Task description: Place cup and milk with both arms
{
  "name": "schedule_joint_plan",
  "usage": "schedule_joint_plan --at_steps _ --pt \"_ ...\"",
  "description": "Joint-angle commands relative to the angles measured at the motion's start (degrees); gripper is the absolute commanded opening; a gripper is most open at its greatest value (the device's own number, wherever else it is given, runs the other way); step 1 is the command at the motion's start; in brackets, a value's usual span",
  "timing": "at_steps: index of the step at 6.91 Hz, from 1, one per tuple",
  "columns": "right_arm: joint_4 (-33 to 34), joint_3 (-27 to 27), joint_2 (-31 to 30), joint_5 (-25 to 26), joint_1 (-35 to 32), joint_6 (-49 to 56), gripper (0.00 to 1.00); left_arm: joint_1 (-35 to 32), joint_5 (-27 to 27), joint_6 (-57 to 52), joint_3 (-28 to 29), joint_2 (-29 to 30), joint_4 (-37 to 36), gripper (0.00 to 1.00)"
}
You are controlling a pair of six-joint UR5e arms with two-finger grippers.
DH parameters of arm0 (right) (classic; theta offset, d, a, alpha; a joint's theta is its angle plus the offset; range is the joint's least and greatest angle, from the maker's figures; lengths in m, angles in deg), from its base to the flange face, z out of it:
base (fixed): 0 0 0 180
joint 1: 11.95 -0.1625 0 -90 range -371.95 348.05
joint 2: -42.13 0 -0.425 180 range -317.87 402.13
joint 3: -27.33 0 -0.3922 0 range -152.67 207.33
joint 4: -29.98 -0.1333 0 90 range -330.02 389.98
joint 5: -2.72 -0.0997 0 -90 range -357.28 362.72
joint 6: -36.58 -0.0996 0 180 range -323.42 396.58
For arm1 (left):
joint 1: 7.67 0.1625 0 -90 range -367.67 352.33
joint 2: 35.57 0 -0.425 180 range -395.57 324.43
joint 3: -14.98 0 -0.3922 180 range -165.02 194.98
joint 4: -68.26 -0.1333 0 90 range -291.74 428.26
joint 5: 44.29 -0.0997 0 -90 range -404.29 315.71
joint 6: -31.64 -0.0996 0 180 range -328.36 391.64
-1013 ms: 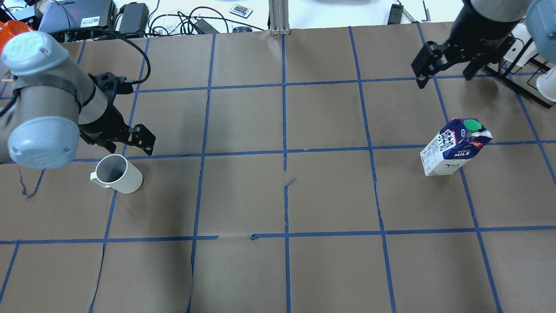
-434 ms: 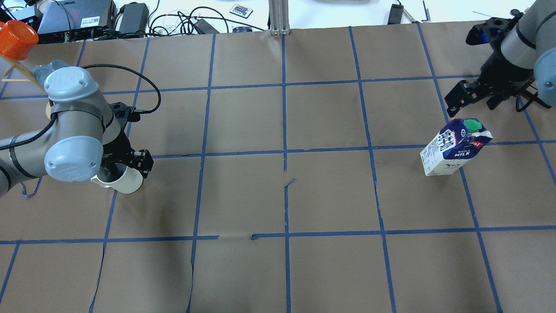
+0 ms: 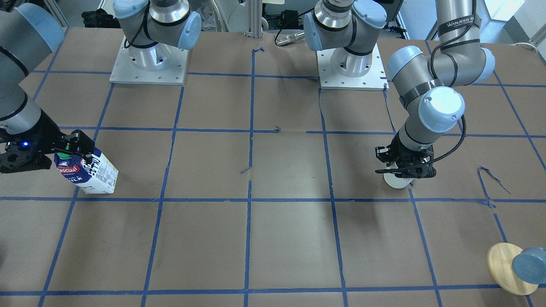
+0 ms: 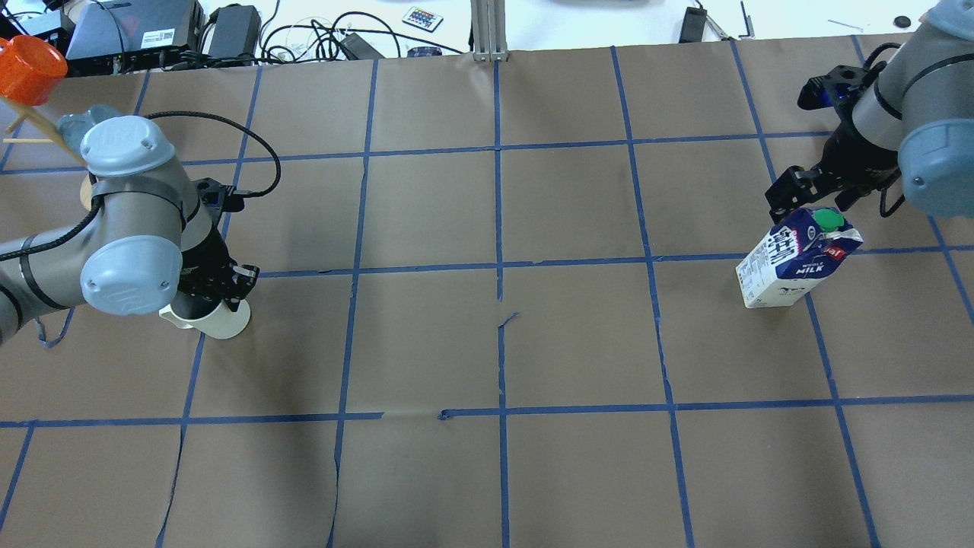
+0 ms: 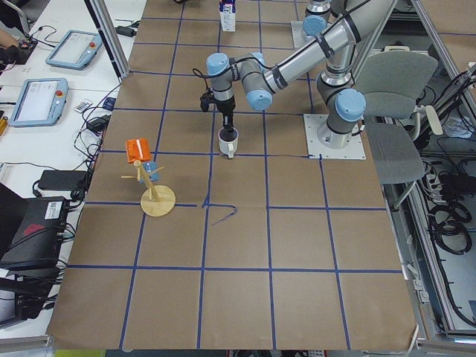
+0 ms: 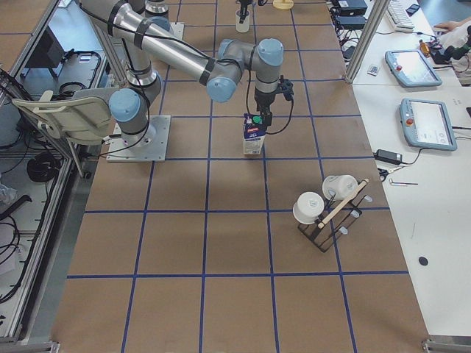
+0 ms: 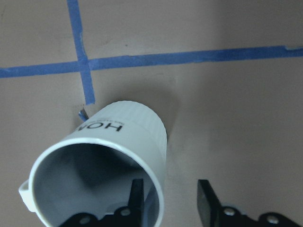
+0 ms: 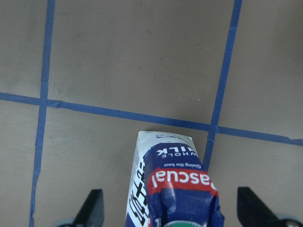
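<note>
The robot's right gripper next needs to grab the blue-and-white milk carton by its gable top (image 3: 69,158), to place the milk beside the cup (image 3: 396,180).
The white cup (image 4: 222,324) stands upright on the left of the table, also in the front view (image 3: 396,181) and left wrist view (image 7: 128,137). My left gripper (image 4: 217,289) is closing over its rim, with one finger inside (image 7: 136,194) and one outside the wall. The blue-and-white milk carton (image 4: 791,262) stands upright on the right, also in the front view (image 3: 91,175). My right gripper (image 4: 810,204) is wide open around the carton's top, with a finger on each side of it (image 8: 94,205) and clear gaps.
A wooden stand (image 3: 509,266) with an orange cup (image 4: 29,67) and a blue-grey cylinder is at the far left. A rack with white cups (image 6: 324,206) is on the right end. Cables and devices (image 4: 228,30) line the far edge. Arm bases (image 3: 149,64) are behind.
My left gripper came down onto the cup's rim and narrowed. My right gripper swung in from the far right and lowered around the carton's top. The cup and the carton have not moved.
</note>
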Motion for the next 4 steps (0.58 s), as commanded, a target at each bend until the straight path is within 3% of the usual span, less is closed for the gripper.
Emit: schedule_joint_plan --at_steps 1,2,3,4 --pt "1.22 -0.08 2.11 -0.18 1.08 0.43 1.00 0.00 -0.04 0.45 0.92 -0.31 -0.02 0.00" --pt "1.40 -0.08 2.38 -0.35 1.08 0.44 0.95 -1.74 0.39 5.15 3.19 -0.22 0.85 0.00" --pt "0.53 -0.17 2.47 0.26 1.08 0.52 0.74 -6.37 1.62 16.25 6.17 0.56 3.73 0.00" --pt "0.00 -0.17 2.47 0.35 1.08 0.61 0.69 -14.07 5.02 29.93 9.95 2.22 6.02 0.00"
